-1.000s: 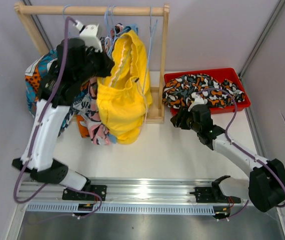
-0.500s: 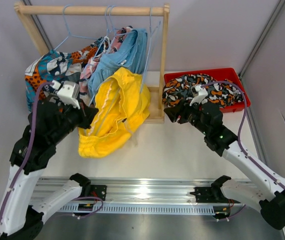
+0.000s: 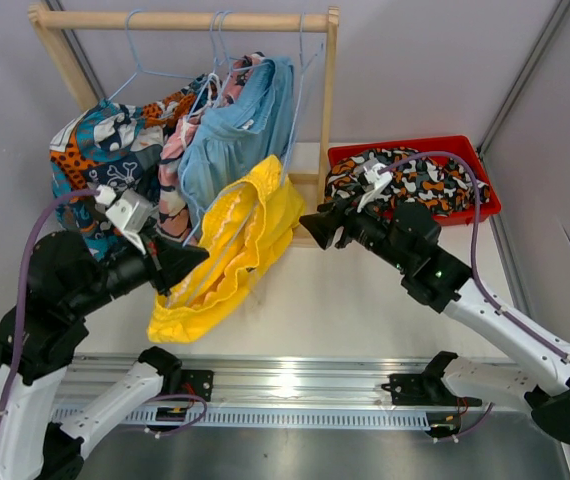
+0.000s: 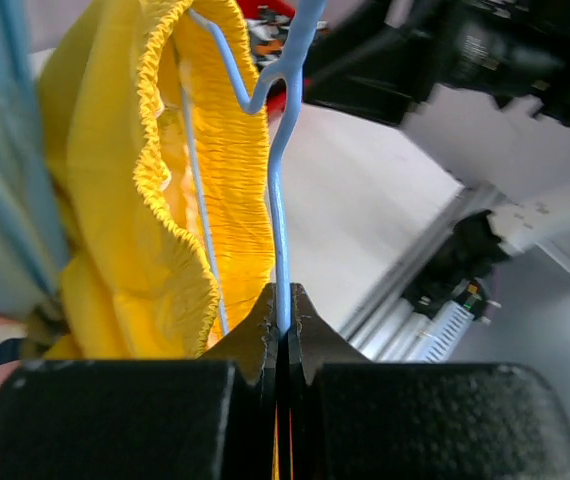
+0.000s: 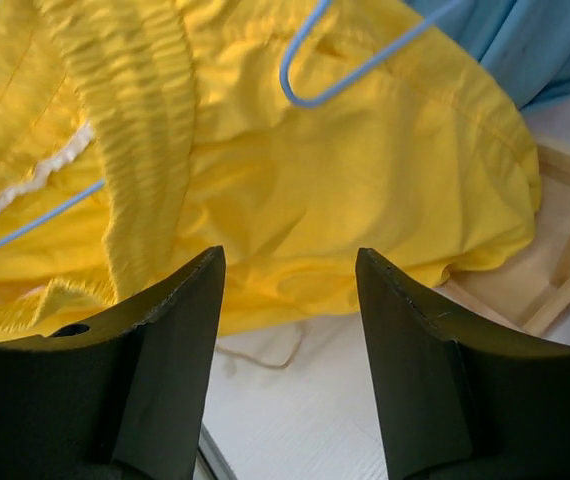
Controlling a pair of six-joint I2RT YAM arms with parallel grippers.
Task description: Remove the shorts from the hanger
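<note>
My right gripper should next grab the yellow shorts' plain cloth beyond the waistband (image 3: 283, 214) (image 5: 291, 238), off the hanger's wire. Then it can pull the shorts off the hanger.
The yellow shorts (image 3: 240, 235) hang on a light blue wire hanger (image 4: 281, 190), off the rail and low over the table. My left gripper (image 3: 183, 262) is shut on the hanger's wire, which runs up from between the fingertips (image 4: 285, 305). The elastic waistband (image 4: 180, 180) gapes around the wire. My right gripper (image 3: 310, 228) stands open just right of the yellow shorts (image 5: 315, 190), its jaws (image 5: 290, 265) wide apart with nothing between them. The hanger's hook end (image 5: 330, 80) lies against the cloth. Light blue shorts (image 3: 235, 130), pink shorts (image 3: 170, 170) and teal-orange patchwork shorts (image 3: 95, 140) stay on the rack.
The wooden rack's rail (image 3: 185, 20) runs across the back, with its right post (image 3: 327, 120) and foot behind the yellow cloth. A red bin (image 3: 485, 212) at the back right holds black-orange-white blotched shorts (image 3: 415, 175). The metal base rail (image 3: 285, 385) crosses the near edge.
My left arm came down and toward the near left, carrying the hanger and yellow shorts off the rail. My right gripper moved left from the red bin toward the shorts and opened wider.
</note>
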